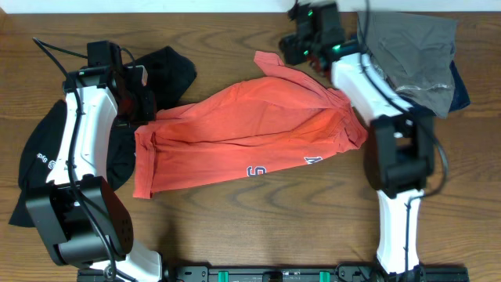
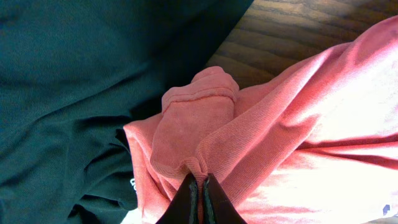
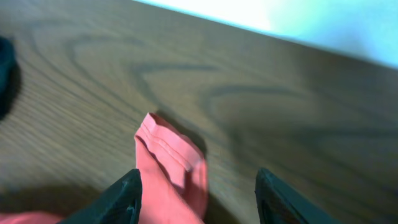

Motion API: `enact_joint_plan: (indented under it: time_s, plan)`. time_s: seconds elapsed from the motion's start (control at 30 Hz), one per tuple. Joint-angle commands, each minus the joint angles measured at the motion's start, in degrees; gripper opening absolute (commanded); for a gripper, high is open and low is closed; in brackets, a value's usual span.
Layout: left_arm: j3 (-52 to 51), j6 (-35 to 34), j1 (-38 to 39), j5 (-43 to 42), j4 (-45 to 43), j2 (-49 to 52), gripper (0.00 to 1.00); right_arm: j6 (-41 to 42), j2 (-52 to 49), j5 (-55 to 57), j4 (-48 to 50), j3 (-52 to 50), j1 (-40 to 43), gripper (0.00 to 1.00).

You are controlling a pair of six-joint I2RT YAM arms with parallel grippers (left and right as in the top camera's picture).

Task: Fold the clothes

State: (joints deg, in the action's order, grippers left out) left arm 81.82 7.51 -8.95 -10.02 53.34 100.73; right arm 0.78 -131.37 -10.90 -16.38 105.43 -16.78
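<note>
The robot's right gripper will next grab the orange-red T-shirt's loose sleeve end (image 1: 271, 61) (image 3: 173, 157), away from where the left gripper pinches the T-shirt, to spread it for folding.
The orange-red T-shirt (image 1: 243, 133) lies crumpled across the middle of the table, with white-and-navy lettering (image 1: 258, 170) along its near hem. At the shirt's left end, my left gripper (image 1: 145, 110) is shut on a pinch of its fabric (image 2: 193, 124); the jaws (image 2: 200, 190) meet with orange cloth between them. Under and beside that end lies the black top (image 1: 168, 66) (image 2: 74, 74). At the back, my right gripper (image 1: 301, 51) (image 3: 199, 183) stands open. A sleeve of the shirt (image 3: 171, 168) lies loose on the wood between its fingers, close to the left one.
A grey garment (image 1: 411, 55) over something dark blue sits at the back right corner. More of the black top (image 1: 47, 157), with a small white logo, spreads round the left arm's base. Bare wooden table (image 1: 258, 227) runs along the front.
</note>
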Motion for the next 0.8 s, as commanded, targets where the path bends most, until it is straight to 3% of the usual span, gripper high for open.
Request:
enact_joint_plan:
  time_s: [0.0,0.33,0.5,0.57,0.63,0.77]
  plan:
    - [0.9,0.2,-0.1,0.6,0.0,-0.4,0.06,-0.4,-4.9,-0.2,2.9,0.3,-2.1,0.58]
    - [0.9,0.1,-0.1,0.6,0.0,-0.4,0.06,0.4,-11.1,0.0,5.8,1.5,-3.9,0.58]
    - [0.9,0.1,-0.1,0.6,0.0,-0.4,0.06,0.5,-12.3,0.4,6.4,1.5,-3.5,0.42]
    - [0.9,0.1,-0.1,0.6,0.0,-0.4,0.06,0.7,-12.4,0.5,7.0,1.5,-3.1,0.19]
    - [0.9,0.1,-0.1,0.6,-0.1,-0.4,0.06,0.9,-12.4,0.4,8.0,1.6,-2.6,0.05]
    - [0.9,0.1,-0.1,0.6,-0.4,-0.4,0.06,3.4,-12.4,0.3,6.6,4.5,-1.4,0.01]
